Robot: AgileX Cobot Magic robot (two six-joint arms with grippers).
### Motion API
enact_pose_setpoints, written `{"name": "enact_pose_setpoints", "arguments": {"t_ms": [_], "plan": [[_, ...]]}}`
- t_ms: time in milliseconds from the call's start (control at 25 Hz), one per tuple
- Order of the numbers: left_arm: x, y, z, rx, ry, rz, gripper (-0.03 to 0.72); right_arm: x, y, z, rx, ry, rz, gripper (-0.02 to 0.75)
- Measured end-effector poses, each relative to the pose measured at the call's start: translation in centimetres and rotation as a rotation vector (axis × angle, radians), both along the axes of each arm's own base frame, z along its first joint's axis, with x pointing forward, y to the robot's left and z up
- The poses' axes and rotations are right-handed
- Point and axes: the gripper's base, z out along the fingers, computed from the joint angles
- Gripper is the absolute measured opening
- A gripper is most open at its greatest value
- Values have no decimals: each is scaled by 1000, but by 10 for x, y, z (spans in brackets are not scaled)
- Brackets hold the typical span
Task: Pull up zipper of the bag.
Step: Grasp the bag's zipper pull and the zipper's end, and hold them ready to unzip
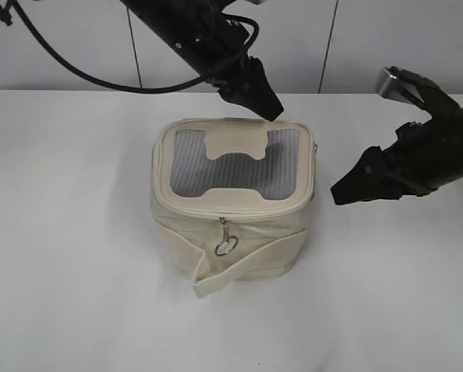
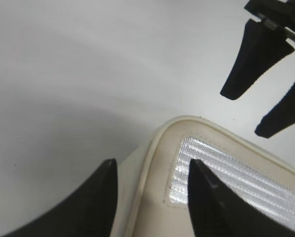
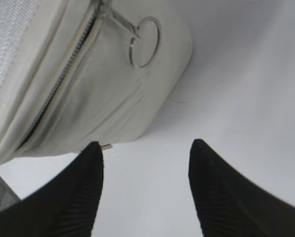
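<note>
The left gripper grabs the bag by its back top rim [image 1: 235,122] next. That steadies the bag while I pull up the bag's zipper [image 1: 225,229].
The cream bag [image 1: 216,232] stands in the middle of the white table, its grey mesh top and H-shaped patch facing up. The zipper [image 1: 251,207] runs round the top rim, and a silver pull with a ring [image 1: 224,243] hangs down the front. My left gripper [image 1: 262,105] is open at the bag's back rim. In the left wrist view its fingers [image 2: 152,170] straddle a top corner of the bag [image 2: 160,197]. My right gripper [image 1: 346,190] is open and empty, right of the bag, apart from it. The right wrist view [image 3: 146,148] shows the zipper [image 3: 58,84] and a ring pull [image 3: 145,42].
A cream strap [image 1: 239,271] crosses the bag's front side and its end sticks out at the lower left. A grey panelled wall [image 1: 61,39] rises behind the table's far edge. My right gripper also shows in the left wrist view [image 2: 266,74].
</note>
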Motion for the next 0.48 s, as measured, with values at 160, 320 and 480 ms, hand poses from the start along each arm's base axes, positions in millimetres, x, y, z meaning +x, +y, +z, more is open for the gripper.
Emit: {"name": "enact_pose_setpoints", "arguments": {"t_ms": [160,320,480], "plan": [[1,-7,-10,6,8,-12,356,1,1,1,14,-16,0,441],[3,-9,-19,16,25,-15,357,3,0,1,5,-36,-11,441],[3,-12,-28,19,47,-20,344,4,1,2,17,-53,-14,441]]}}
